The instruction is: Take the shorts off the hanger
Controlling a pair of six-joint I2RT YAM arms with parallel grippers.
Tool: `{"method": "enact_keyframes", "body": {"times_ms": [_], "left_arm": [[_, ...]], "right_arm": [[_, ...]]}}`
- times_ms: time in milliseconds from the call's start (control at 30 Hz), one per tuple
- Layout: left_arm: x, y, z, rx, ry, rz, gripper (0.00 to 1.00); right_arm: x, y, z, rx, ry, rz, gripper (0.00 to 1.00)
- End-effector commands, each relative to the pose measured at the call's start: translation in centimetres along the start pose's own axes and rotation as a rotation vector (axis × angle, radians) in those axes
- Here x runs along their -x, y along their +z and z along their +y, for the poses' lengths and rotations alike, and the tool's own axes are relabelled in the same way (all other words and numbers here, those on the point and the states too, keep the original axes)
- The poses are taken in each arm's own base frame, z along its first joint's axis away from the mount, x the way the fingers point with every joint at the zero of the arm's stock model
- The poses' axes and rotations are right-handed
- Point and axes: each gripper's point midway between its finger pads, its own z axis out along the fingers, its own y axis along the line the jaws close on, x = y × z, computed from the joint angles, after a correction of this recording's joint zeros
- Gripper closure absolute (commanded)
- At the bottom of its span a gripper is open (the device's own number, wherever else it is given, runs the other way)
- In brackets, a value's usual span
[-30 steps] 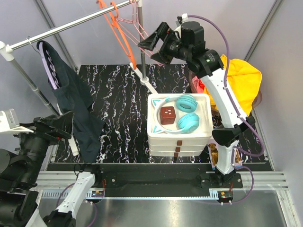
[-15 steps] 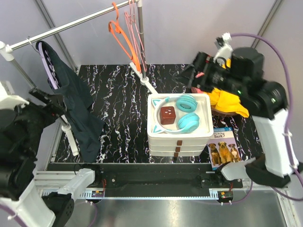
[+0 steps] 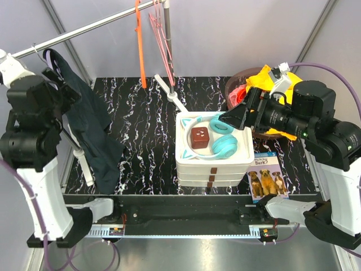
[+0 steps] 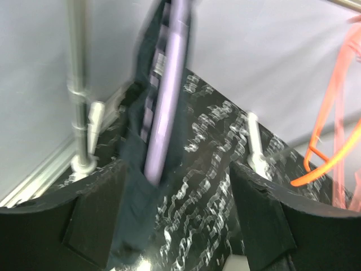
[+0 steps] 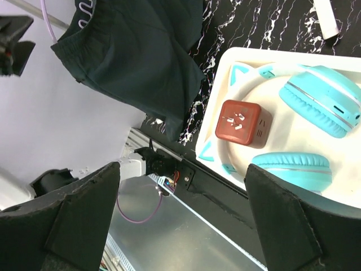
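Observation:
The left gripper grabs the lilac hanger by the bare part of its near arm next, leaving the shorts free for my right gripper to remove.
Dark navy shorts (image 3: 90, 127) hang from a lilac hanger (image 3: 54, 68) on the metal rail (image 3: 84, 28) at the far left. My left gripper (image 3: 66, 96) is raised right beside them and stands open. In the left wrist view, blurred, the hanger (image 4: 166, 101) and the shorts (image 4: 132, 197) sit just ahead, close to the left finger, and the left gripper (image 4: 175, 220) has nothing between its fingers. My right gripper (image 3: 240, 110) hovers open and empty over the white box. The right wrist view looks past the right gripper (image 5: 180, 214) to the shorts (image 5: 141, 62) far off.
A white drawer box (image 3: 242, 161) holds turquoise headphones (image 3: 224, 135) and a red cube (image 3: 198, 136). Orange (image 3: 139, 45) and pink hangers (image 3: 159, 28) hang on the rail beside its post (image 3: 168, 51). A basket with yellow cloth (image 3: 260, 79) stands back right, a dog book (image 3: 266, 175) in front.
My left arm has moved level toward the hanger. My right arm has swung away from the orange and pink hangers to above the white box; those hangers now hang straighter.

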Motion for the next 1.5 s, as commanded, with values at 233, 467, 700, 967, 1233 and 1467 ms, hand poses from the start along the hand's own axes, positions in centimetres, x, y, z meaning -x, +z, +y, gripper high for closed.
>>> {"method": "enact_keyframes", "body": {"times_ms": [233,467,700,967,1233,1467], "left_arm": [[3.7,4.2,1.1,0.043,-0.069,-0.077,0.21],[2.7,6.5,0.7,-0.007,-0.056,-0.044,0.25],[1.7,7.6,1.2,0.008,-0.023,-0.022,0.43],[1.7,8.2,0.7,-0.022,0.017,-0.023,0.72],[3.5,6.9,-1.2,-0.118,-0.001,-0.078,1.00],[5.3,5.2,-3.6,-0.242,-0.022,-0.119,1.00]], "right_arm": [[-1.4,-2.0,0.6,0.057,-0.043,0.023,0.00],[-1.3,-1.2,0.5,0.057,-0.058,0.035,0.00],[-0.9,-0.2,0.8,0.070,-0.075,0.042,0.00],[-0.4,0.6,0.9,0.075,-0.099,0.041,0.00],[-0.3,0.9,0.8,0.072,-0.107,0.044,0.00],[-0.4,1.0,0.7,0.070,-0.111,0.046,0.00]]}}
